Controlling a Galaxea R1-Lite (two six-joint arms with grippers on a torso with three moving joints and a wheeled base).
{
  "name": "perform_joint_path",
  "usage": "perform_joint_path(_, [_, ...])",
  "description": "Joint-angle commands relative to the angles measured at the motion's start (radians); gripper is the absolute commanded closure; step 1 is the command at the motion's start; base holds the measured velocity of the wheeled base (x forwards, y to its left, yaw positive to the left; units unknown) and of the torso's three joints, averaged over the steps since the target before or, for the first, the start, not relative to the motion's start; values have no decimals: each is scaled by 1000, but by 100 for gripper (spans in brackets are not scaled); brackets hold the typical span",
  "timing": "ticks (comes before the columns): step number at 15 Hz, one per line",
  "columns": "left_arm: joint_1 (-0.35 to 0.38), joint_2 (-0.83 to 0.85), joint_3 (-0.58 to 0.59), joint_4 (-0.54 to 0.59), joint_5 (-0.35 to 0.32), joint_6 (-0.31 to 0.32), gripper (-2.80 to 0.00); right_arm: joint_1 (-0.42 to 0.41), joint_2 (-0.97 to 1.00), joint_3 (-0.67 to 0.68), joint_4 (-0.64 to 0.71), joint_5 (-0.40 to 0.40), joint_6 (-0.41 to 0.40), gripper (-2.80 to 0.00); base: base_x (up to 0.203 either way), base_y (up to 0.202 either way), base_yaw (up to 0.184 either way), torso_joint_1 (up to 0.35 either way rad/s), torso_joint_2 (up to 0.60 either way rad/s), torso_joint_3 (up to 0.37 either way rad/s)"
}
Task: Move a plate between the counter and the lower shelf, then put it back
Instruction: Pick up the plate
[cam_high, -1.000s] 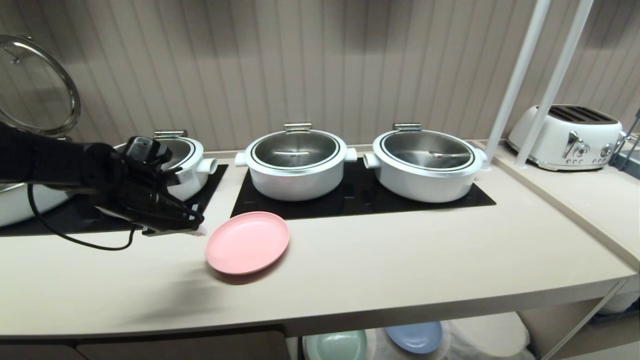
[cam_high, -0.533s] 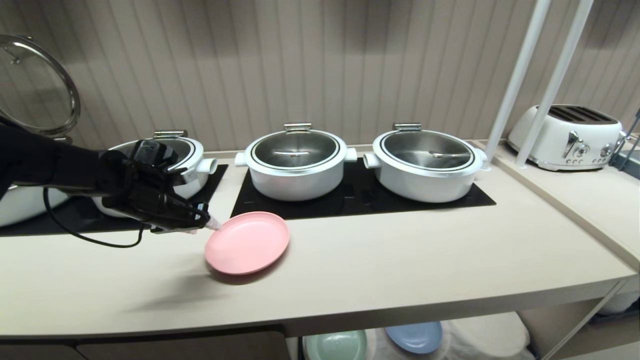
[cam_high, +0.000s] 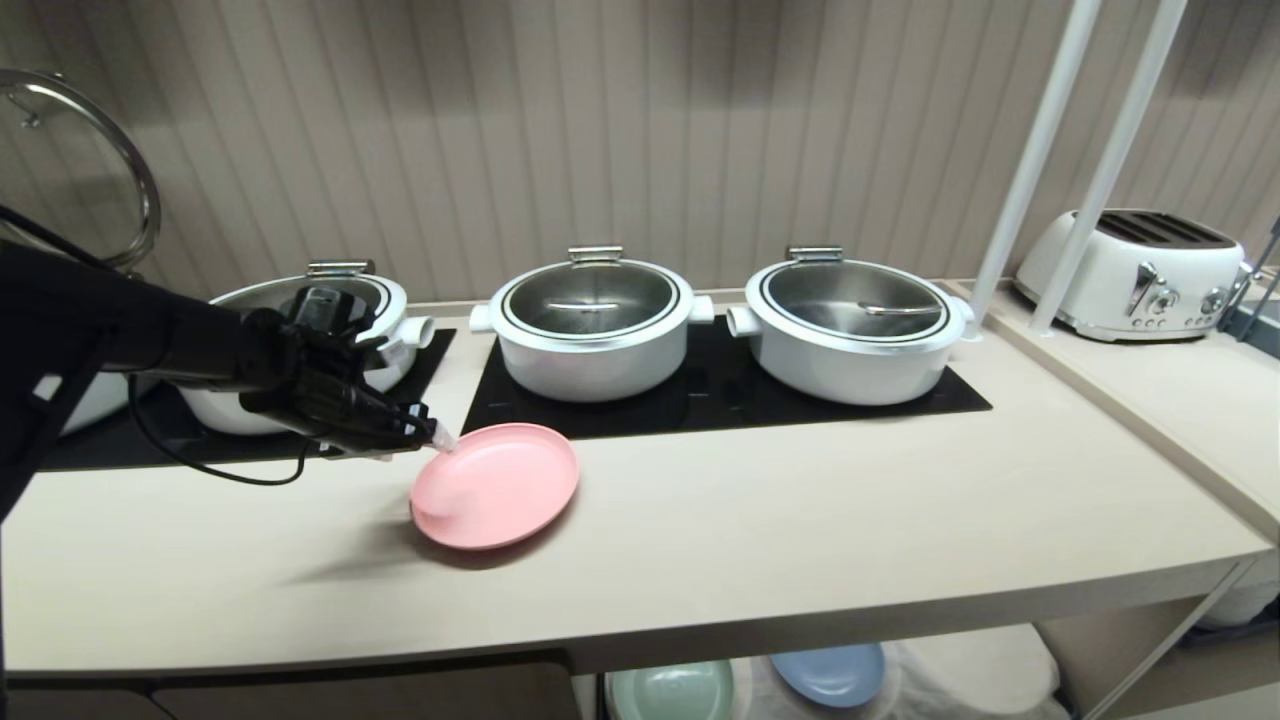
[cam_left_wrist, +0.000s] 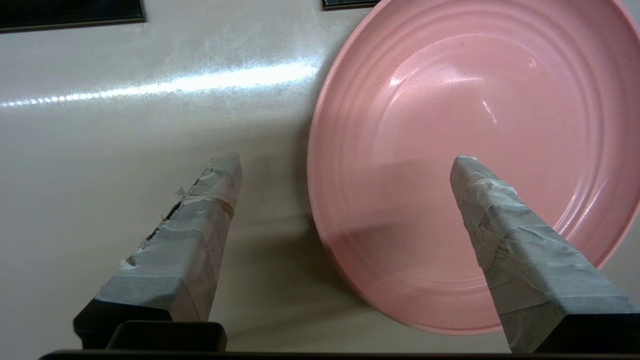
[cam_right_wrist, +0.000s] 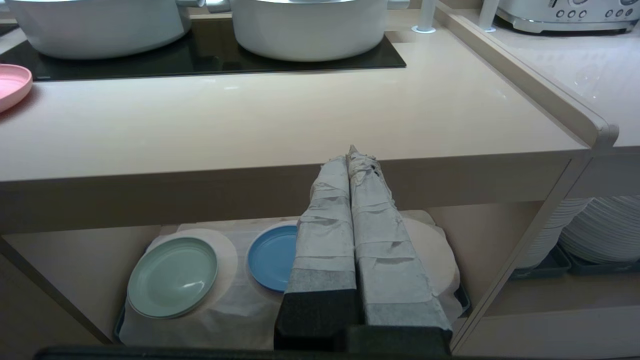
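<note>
I need to lower my left gripper before I close it on the pink plate. My fingers are above its rim (cam_high: 413, 505), apart from their shadow, so they would miss if I closed now.
The pink plate (cam_high: 497, 485) lies flat on the beige counter (cam_high: 800, 500), just in front of the black hob panels. My left gripper (cam_high: 437, 443) reaches in from the left and is at the plate's far-left rim. In the left wrist view the left gripper (cam_left_wrist: 346, 161) is open and straddles that rim: one taped finger (cam_left_wrist: 492, 225) hangs over the plate (cam_left_wrist: 475, 125), the other (cam_left_wrist: 200, 220) over bare counter (cam_left_wrist: 125, 150). Nothing is gripped. My right gripper (cam_right_wrist: 352, 152) is shut and empty, parked in front of the counter's edge, above the cloth-draped lower shelf (cam_right_wrist: 235, 310).
Four white pots (cam_high: 595, 325) stand on the hobs behind the plate, the leftmost close behind my left arm, with a raised glass lid (cam_high: 75, 170) at far left. Two white poles (cam_high: 1040, 160) and a toaster (cam_high: 1135, 270) stand at right. A mint-green plate (cam_right_wrist: 172, 277) and a blue plate (cam_right_wrist: 272, 255) lie on the lower shelf.
My left gripper has moved right to the plate's rim and has opened from nearly shut. The plate has stayed where it was. The right arm has not moved.
</note>
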Motion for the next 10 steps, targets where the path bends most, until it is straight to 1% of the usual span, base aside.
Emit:
perform_joint_path(1, [6,27,-8,4,10,0,-280,0,0,0,0,0,0,0,0,0,0,0,0,0])
perform_joint_path(3, [11,49,-8,4,38,0,-280,-1,0,0,0,0,0,0,0,0,0,0,0,0])
perform_joint_path(10, [11,94,-10,2,41,-1,-280,0,0,0,0,0,0,0,0,0,0,0,0,0])
